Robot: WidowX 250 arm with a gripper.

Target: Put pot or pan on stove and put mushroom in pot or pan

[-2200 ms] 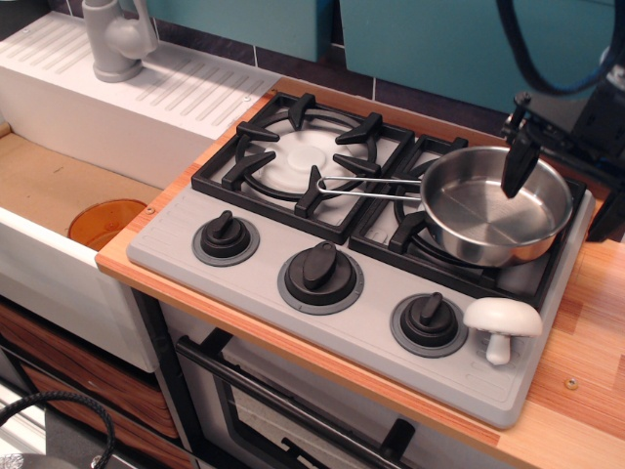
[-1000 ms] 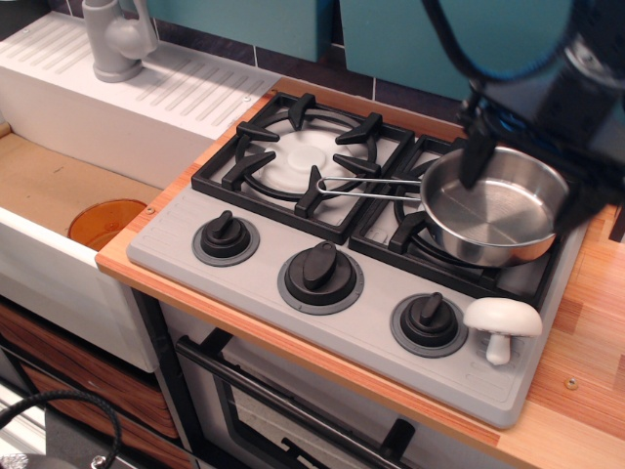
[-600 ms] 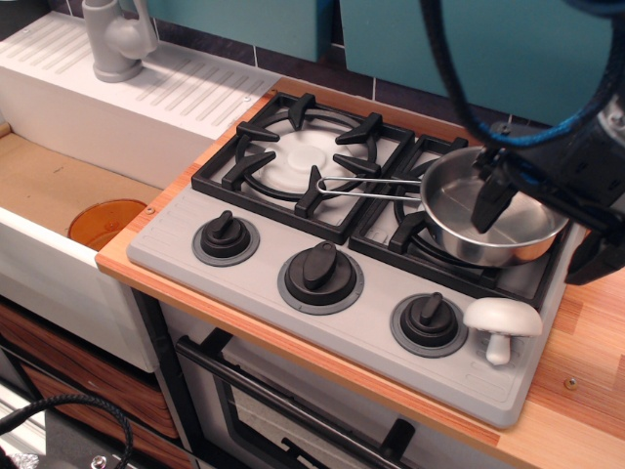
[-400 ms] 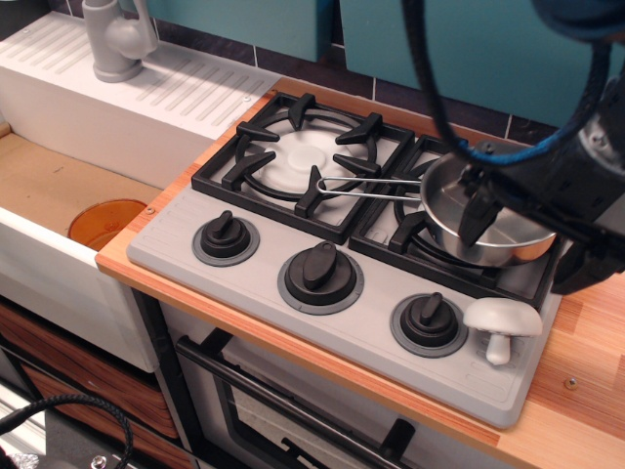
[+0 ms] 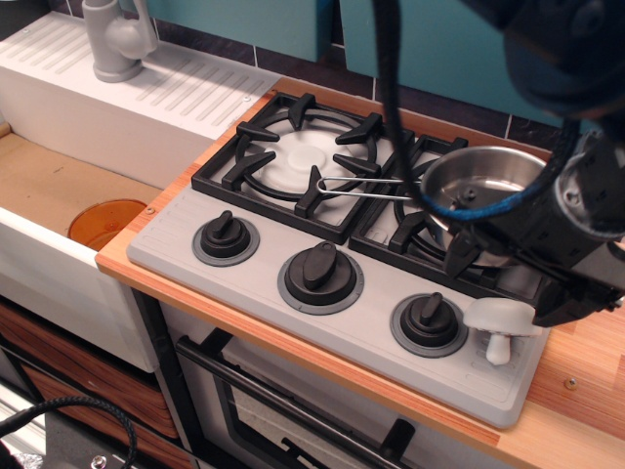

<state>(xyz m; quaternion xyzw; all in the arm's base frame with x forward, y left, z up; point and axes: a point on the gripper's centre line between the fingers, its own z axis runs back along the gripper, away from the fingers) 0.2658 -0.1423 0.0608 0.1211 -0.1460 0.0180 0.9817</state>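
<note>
The small white mushroom is to go in the steel pan [image 5: 483,176], so the robot's gripper will grab it by its cap [image 5: 500,315] next.
The steel pan [image 5: 483,176] sits on the right burner of the grey stove [image 5: 176,244], its wire handle [image 5: 366,188] pointing left over the left burner. The white mushroom [image 5: 500,320] stands on the stove's front right corner, beside the right knob [image 5: 428,322]. My gripper [image 5: 518,281] hangs open just above and behind the mushroom, one finger [image 5: 459,254] over the pan's front rim and the other at the stove's right edge. The arm hides the pan's front right part. Nothing shows inside the pan.
The left burner grate [image 5: 303,156] is bare. Two more knobs [image 5: 225,237] [image 5: 319,274] line the stove's front. A sink with an orange disc [image 5: 105,222] lies at the left, a grey faucet [image 5: 115,39] behind it. Wooden counter [image 5: 586,362] runs along the right.
My gripper has left the space over the pan and come forward and down to the stove's front right corner, close over the mushroom. Pan and mushroom have not moved.
</note>
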